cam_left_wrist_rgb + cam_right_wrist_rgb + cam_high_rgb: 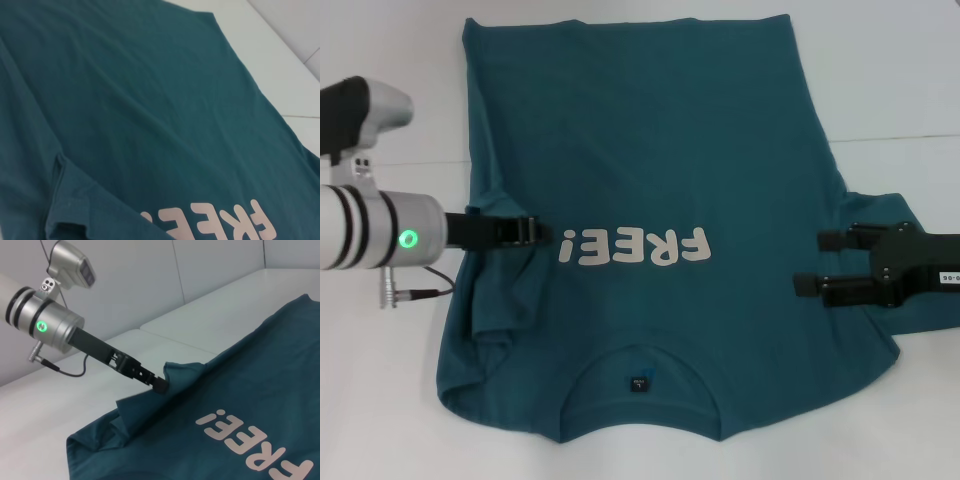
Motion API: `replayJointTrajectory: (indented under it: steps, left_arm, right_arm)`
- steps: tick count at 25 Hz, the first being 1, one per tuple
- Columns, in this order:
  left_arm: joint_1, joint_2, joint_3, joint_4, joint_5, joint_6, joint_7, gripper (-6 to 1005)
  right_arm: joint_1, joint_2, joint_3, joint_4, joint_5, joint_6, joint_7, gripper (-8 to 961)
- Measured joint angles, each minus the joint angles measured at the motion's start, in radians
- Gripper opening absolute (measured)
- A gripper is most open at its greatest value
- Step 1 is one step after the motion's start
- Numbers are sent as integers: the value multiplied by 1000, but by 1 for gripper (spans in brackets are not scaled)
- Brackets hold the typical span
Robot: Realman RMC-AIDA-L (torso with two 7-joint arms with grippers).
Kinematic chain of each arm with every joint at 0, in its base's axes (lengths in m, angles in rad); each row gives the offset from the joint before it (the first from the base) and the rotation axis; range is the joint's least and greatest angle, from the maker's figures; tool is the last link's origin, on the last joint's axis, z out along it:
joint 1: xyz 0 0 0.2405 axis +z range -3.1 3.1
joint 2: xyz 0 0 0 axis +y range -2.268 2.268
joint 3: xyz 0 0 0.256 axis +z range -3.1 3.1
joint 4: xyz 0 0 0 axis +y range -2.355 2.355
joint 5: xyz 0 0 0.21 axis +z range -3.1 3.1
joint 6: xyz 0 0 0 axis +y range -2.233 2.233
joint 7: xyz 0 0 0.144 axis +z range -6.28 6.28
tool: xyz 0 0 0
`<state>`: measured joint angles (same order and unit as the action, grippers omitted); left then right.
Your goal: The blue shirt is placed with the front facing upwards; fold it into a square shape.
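My left gripper holds the sleeve, which bunches up short of the print's exclamation mark [566, 246], so it's too early to let go. It should keep holding the sleeve and move it about 4 cm toward the print [635, 246] first, then let go.
The blue shirt [650, 140] lies front up on the white table, with its collar [640, 352] at the near edge and the cream "FREE!" print [635, 246] across the middle. My left gripper [542, 236] sits at the shirt's left side, just beside the print, shut on a raised fold of the sleeve cloth. The right wrist view shows that gripper [161, 386] with the cloth peaking at its tip, and the shirt [260, 370] spreading away from it. My right gripper [812, 262] hovers open over the right sleeve, nothing between its fingers. The shirt [150, 100] fills most of the left wrist view.
Bare white table [390, 400] surrounds the shirt on the left, right and far side. A seam in the tabletop [900, 138] runs off to the right. A thin cable [420, 290] hangs from the left wrist. The left sleeve is bunched in folds [485, 340].
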<state>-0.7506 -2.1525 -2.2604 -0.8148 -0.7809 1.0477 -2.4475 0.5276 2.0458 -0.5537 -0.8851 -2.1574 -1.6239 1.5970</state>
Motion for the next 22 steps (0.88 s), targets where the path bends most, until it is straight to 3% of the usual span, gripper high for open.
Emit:
replayJointTrajectory:
  steps: [5, 22]
  left_arm:
    - [-13, -10, 4, 38, -1, -72, -2, 24]
    - [-27, -11, 5, 49, -78, -152, 4, 23]
  right_arm:
    - [0, 1, -3, 0, -1, 3, 1, 916]
    - [11, 8, -4, 0, -2, 3, 3, 916]
